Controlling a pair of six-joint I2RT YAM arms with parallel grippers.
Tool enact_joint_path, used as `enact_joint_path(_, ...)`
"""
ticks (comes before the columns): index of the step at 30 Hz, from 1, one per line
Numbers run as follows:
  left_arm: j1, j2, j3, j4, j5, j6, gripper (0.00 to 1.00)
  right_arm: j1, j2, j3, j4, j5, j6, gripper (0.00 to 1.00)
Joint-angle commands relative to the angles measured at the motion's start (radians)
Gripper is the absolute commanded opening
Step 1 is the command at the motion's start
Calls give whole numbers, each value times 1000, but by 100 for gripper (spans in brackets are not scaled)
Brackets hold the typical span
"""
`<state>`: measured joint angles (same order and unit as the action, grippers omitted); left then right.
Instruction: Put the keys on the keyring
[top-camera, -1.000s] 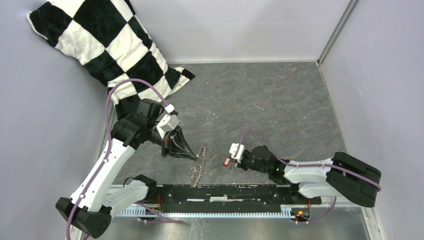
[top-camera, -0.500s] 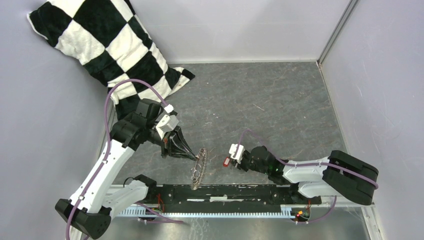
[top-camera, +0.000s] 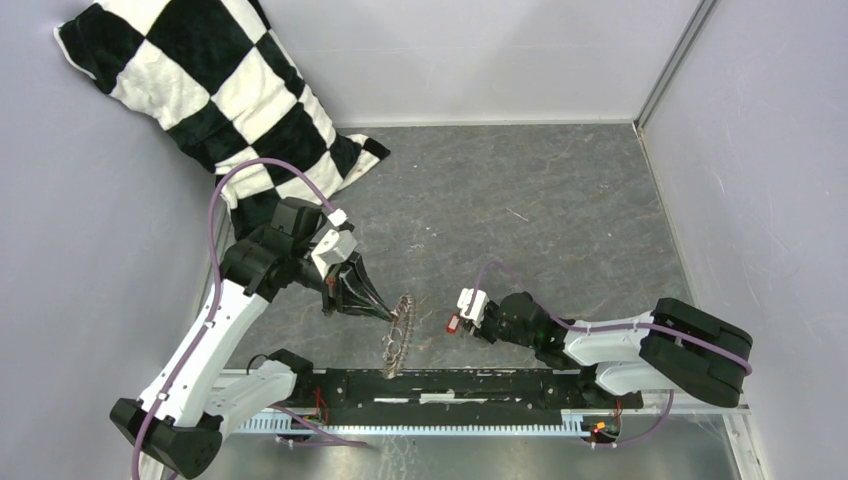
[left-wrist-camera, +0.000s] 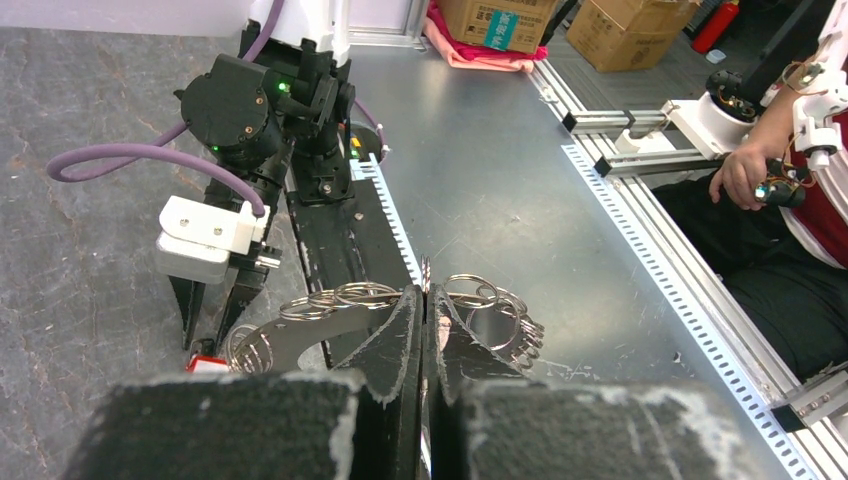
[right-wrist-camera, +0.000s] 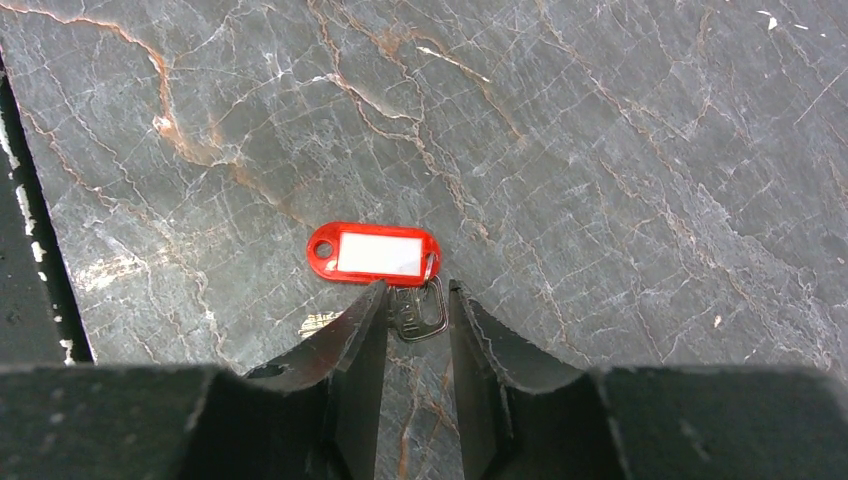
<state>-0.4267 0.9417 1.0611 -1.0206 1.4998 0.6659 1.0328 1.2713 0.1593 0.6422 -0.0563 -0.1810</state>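
Observation:
The head of the key is between my fingers, rather than the red tag, so closing now would hold the keys. My right gripper is ready to close on the keys now.
The keyring (top-camera: 398, 331), a metal ring fringed with small split rings, hangs tilted above the table's near edge. My left gripper (top-camera: 386, 311) is shut on its rim. In the left wrist view its fingertips (left-wrist-camera: 424, 300) pinch the keyring (left-wrist-camera: 310, 330) edge-on. The keys (right-wrist-camera: 373, 254), a red tag with a white label joined to a small silvery key (right-wrist-camera: 420, 312), lie flat on the grey stone top. My right gripper (right-wrist-camera: 417, 300) stands open just over them, with the key's head between its fingertips and a gap on the right side. From above, the red tag (top-camera: 453, 323) shows at my right gripper (top-camera: 461, 322).
A black-and-white checked cushion (top-camera: 215, 85) leans in the far left corner. A black rail (top-camera: 450, 385) with the arm bases runs along the near edge. Grey walls close in the left, back and right sides.
My right gripper's jaws have come apart around the key. The keyring in my left gripper has turned slightly, showing more of its face. The right arm has come down a little.

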Motion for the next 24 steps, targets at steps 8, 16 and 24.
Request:
enact_joint_path(8, 6, -26, -8, 27, 46, -34, 2, -16, -10, 32, 40, -20, -12, 38)
enact_joint_path(16, 6, -30, -6, 27, 48, -38, 2, -25, 33, 45, 71, -23, -17, 33)
enact_joint_path(24, 5, -30, -4, 27, 45, -39, 2, -30, 44, 44, 67, -42, -16, 29)
